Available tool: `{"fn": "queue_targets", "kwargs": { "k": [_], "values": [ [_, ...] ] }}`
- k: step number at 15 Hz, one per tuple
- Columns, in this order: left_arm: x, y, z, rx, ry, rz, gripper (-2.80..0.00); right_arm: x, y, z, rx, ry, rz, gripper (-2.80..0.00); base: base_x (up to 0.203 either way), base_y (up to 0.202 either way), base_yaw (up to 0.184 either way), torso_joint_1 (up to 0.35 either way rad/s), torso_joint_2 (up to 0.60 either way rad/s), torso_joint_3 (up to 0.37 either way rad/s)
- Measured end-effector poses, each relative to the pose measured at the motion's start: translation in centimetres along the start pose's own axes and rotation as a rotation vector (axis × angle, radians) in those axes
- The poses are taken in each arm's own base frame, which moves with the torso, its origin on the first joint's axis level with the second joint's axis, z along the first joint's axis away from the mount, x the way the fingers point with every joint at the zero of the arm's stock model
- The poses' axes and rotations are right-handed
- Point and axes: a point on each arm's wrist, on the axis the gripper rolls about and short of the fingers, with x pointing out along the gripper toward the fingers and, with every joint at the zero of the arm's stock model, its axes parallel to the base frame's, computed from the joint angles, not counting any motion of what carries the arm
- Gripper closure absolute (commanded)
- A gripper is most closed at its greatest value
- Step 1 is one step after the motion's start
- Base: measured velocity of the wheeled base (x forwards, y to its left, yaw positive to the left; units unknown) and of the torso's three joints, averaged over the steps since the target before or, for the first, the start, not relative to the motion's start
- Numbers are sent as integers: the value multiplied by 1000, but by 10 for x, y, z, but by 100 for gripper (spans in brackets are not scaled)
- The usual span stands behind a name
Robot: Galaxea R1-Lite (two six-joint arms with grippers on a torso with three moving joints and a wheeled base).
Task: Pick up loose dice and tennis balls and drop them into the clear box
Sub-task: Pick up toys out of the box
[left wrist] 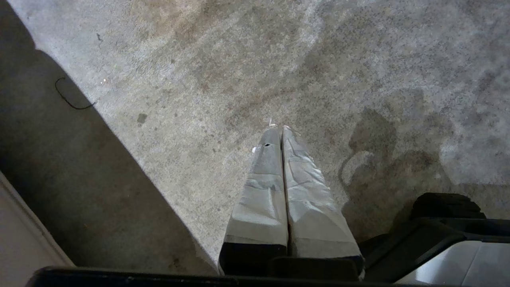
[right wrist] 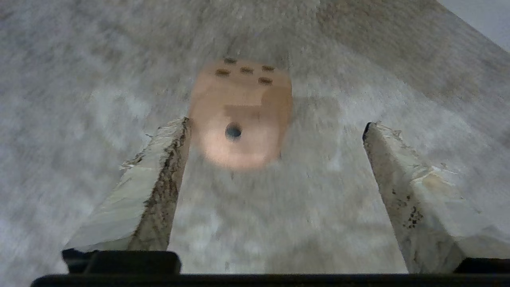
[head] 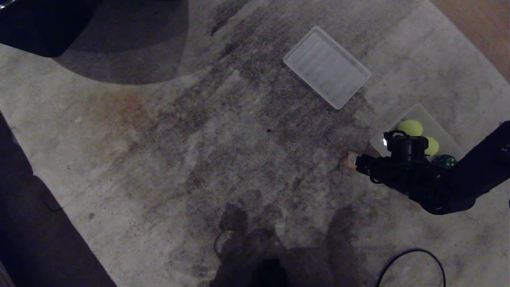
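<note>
My right gripper is still short of the pinkish-beige die (head: 345, 160) (right wrist: 241, 113), which is beyond my fingers. It needs to move about 4 cm toward the die and about 2 cm down first, then close on it.
A pinkish-beige die (right wrist: 241, 113) with dark pips lies on the grey carpet, just beyond my right gripper's (right wrist: 275, 123) tips and close beside one finger (right wrist: 159, 183). That gripper is open and low over the carpet, holding nothing. In the head view it (head: 352, 161) points left at the die (head: 345, 160), which peeks out at its tips. Behind the arm stands the clear box (head: 428, 115), holding two tennis balls (head: 410, 127) (head: 432, 146) and a dark green die (head: 445, 161). My left gripper (left wrist: 279, 127) is shut and empty, parked above bare carpet, outside the head view.
A flat ribbed translucent panel (head: 326, 67) lies on the carpet beyond the box. A black cable (head: 414, 255) loops at the near right. Dark furniture (head: 40, 24) fills the far left corner, and wood floor (head: 482, 24) borders the carpet at the far right.
</note>
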Motion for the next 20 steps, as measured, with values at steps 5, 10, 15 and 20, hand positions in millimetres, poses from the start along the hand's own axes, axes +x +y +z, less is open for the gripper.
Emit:
{"fn": "queue_targets", "kwargs": {
  "k": [5, 10, 15, 20],
  "values": [
    [0, 0, 0, 0, 0, 0, 0, 26, 1, -7, 95, -27, 13, -280, 0, 0, 0, 0, 0, 0],
    [0, 0, 0, 0, 0, 0, 0, 36, -1, -13, 109, -17, 7, 0, 0, 0, 0, 0, 0, 0],
    [0, 0, 0, 0, 0, 0, 0, 40, 2, -14, 108, -27, 19, 0, 0, 0, 0, 0, 0, 0],
    [0, 0, 0, 1, 0, 0, 0, 27, 0, -21, 100, 7, 6, 0, 0, 0, 0, 0, 0, 0]
  ]
}}
